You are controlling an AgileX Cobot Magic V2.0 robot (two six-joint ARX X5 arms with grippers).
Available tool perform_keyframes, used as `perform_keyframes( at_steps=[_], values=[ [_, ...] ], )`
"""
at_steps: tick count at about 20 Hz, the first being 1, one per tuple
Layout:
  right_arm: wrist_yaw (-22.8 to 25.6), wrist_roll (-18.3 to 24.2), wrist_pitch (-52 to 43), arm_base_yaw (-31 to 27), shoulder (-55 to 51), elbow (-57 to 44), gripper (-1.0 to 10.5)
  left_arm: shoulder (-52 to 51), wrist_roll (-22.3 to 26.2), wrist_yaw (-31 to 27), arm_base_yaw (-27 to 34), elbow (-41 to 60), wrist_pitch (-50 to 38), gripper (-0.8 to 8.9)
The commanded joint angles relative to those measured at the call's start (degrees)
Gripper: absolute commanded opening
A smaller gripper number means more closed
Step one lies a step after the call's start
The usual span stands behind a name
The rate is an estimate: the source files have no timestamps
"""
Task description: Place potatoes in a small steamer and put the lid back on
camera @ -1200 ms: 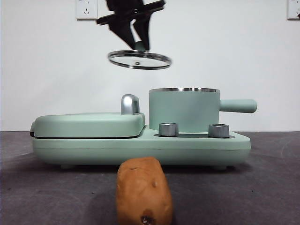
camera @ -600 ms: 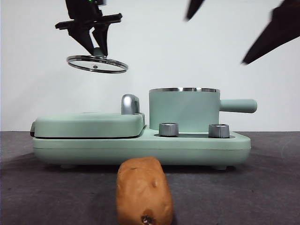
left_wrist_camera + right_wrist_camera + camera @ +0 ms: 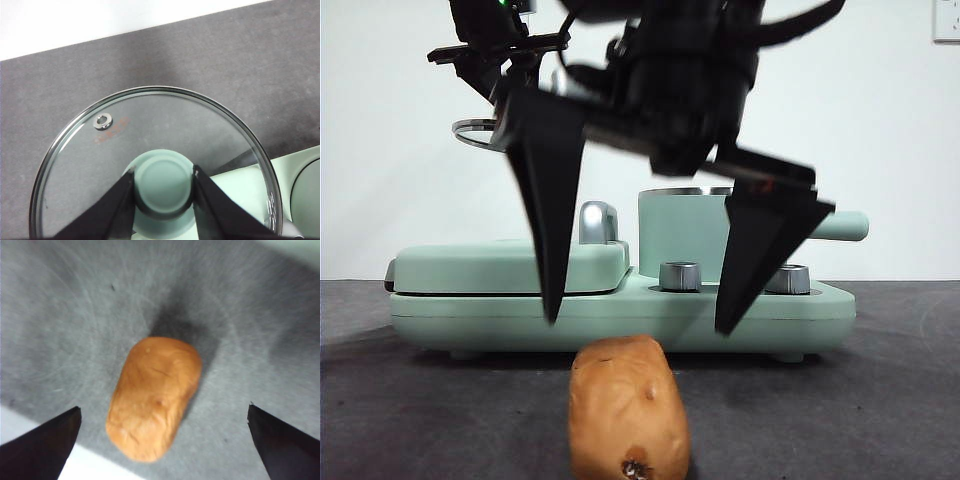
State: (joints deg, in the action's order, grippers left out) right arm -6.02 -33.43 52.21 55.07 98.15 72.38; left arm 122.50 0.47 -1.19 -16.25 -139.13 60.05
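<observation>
My right gripper grabs the orange-brown potato by its rounded middle (image 3: 626,405) next, to place it in the small steamer (image 3: 688,235).
An orange-brown potato (image 3: 628,405) lies on the dark table in front of the appliance; the right wrist view shows the potato (image 3: 155,395) directly below the camera. My right gripper (image 3: 638,326) hangs open just above it, one jaw on each side and neither touching it (image 3: 164,407). The mint-green small steamer (image 3: 688,235) stands uncovered at the back right, partly hidden by that arm. High at the back left, my left gripper (image 3: 510,80) is shut on the knob (image 3: 164,192) of the glass lid (image 3: 165,125), whose rim (image 3: 470,132) shows beside the arm.
The small steamer stands on a long mint-green cooker base (image 3: 620,320) with two steel dials (image 3: 680,276). On the base's left half is a flat covered griddle (image 3: 510,265) with a chrome handle (image 3: 598,222). The small steamer's side handle (image 3: 850,226) points right.
My right arm has dropped from the upper right into the middle, with its open jaws now astride the potato. The left gripper has carried the lid slightly further left.
</observation>
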Motion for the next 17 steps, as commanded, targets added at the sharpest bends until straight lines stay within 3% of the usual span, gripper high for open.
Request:
perform_keyframes(
  at_steps=[1,9,12,13,17],
  values=[
    [0.0,-1.1,-1.3,1.2,2.9,1.1,5.7,-1.1,0.0,0.1,-0.2,-2.4,-1.4,0.05],
    [-4.8,-0.8,-2.6,1.4,8.6,1.1,4.4,-1.1,0.0,0.1,-0.2,-2.4,-1.5,0.05],
    [-4.4,-0.2,-2.6,1.5,9.1,1.1,2.2,-1.1,0.0,0.1,-0.2,-2.4,-1.4,0.05],
    [-4.4,-0.2,-2.5,1.5,9.1,1.1,1.9,-1.1,0.0,0.1,-0.2,-2.4,-1.3,0.05],
    [-4.7,1.3,1.9,-0.2,7.0,4.2,1.9,-1.1,0.0,0.1,-0.2,-2.4,-1.3,0.05]
  ],
)
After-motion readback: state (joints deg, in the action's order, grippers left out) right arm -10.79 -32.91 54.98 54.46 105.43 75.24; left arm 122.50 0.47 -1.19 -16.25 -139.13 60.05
